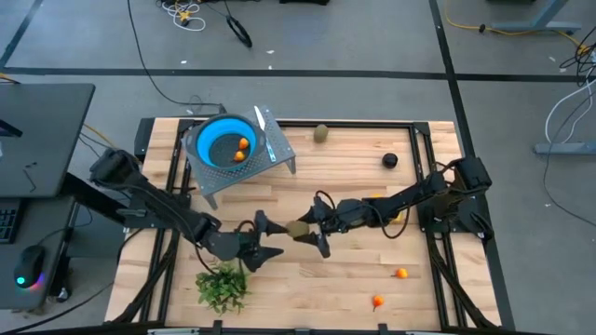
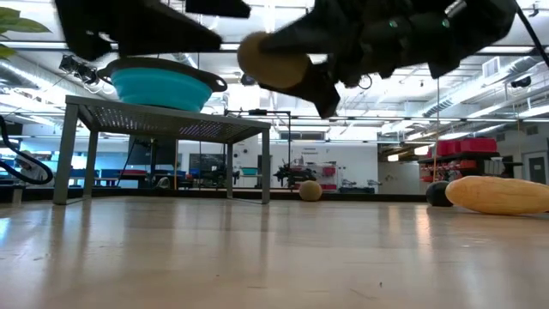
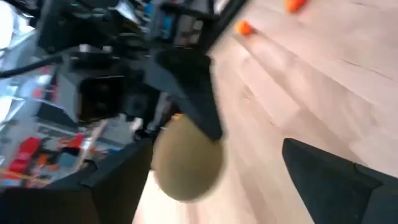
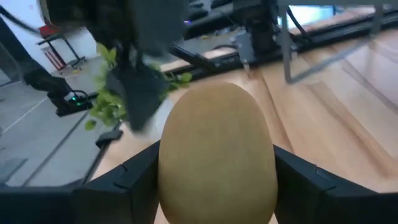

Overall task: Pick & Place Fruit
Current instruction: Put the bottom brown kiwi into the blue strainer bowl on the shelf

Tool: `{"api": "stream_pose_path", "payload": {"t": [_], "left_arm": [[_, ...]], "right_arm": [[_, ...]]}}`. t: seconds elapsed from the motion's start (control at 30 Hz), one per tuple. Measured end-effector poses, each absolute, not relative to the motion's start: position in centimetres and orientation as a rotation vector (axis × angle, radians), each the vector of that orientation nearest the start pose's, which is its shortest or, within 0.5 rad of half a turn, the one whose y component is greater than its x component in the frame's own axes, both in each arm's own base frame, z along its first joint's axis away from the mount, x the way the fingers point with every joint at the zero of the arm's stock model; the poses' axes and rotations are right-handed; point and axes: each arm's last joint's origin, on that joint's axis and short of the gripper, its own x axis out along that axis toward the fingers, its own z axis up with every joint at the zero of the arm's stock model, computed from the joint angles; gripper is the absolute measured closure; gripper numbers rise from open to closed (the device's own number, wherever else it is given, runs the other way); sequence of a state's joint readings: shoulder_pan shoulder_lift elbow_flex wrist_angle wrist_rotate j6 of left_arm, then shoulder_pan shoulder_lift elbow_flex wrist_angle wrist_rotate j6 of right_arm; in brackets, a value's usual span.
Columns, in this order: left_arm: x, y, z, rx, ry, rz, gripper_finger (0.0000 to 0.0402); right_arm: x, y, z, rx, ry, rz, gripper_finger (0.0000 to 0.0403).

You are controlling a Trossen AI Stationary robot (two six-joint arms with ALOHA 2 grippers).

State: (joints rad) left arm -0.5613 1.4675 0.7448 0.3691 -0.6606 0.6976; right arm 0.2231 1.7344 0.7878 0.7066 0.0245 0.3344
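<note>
The olive-brown oval (image 1: 298,228) (image 3: 188,163) is beyond my left gripper's fingers, and they would miss it if they closed now. My left gripper should move toward the oval before it closes.
My right gripper (image 1: 310,233) reaches in from the table's right and is shut on an olive-brown oval fruit (image 1: 298,230), held in the air above mid-table (image 2: 273,60). My left gripper (image 1: 268,238) is open just left of it, its fingers facing the fruit without touching. A blue bowl (image 1: 207,140) on a small metal stand holds two tiny orange fruits (image 1: 241,149). Another olive oval (image 1: 320,133), a dark ball (image 1: 389,160), a yellow-orange piece (image 2: 502,194) and two tiny orange fruits (image 1: 400,273) lie on the table. My right gripper pinches the olive-brown oval across its middle (image 4: 214,149) between its two fingers (image 4: 127,180), one on each side. The fingers come roughly level from the table's right. The fruit is lifted clear of the table, its rounded end sticking out past the fingertips (image 2: 257,53).
A green leafy sprig (image 1: 222,285) lies near the table's near edge, beside the left arm. The bowl's metal stand (image 1: 250,175) sits at the far left. A black frame (image 1: 430,140) borders the wooden tabletop. Bare wood lies between the grippers and the near edge.
</note>
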Motion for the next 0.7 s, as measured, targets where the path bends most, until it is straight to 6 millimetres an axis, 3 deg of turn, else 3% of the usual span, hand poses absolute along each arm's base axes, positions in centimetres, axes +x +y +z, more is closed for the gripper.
{"api": "stream_pose_path", "payload": {"t": [0.17, 0.47, 0.7], "left_arm": [[27.1, -14.9, 21.8, 0.912, 0.249, 0.016, 0.0021], [28.4, -15.1, 20.3, 0.965, 0.303, 0.038, 0.0020], [29.2, -15.3, 21.0, 0.973, 0.242, 0.067, 0.0021]], "right_arm": [[34.3, 8.5, 18.1, 0.292, 0.299, 0.175, 0.0158], [34.7, 9.4, 19.0, 0.281, 0.277, 0.200, 0.0158], [34.7, 10.0, 19.4, 0.270, 0.256, 0.229, 0.0158]]}}
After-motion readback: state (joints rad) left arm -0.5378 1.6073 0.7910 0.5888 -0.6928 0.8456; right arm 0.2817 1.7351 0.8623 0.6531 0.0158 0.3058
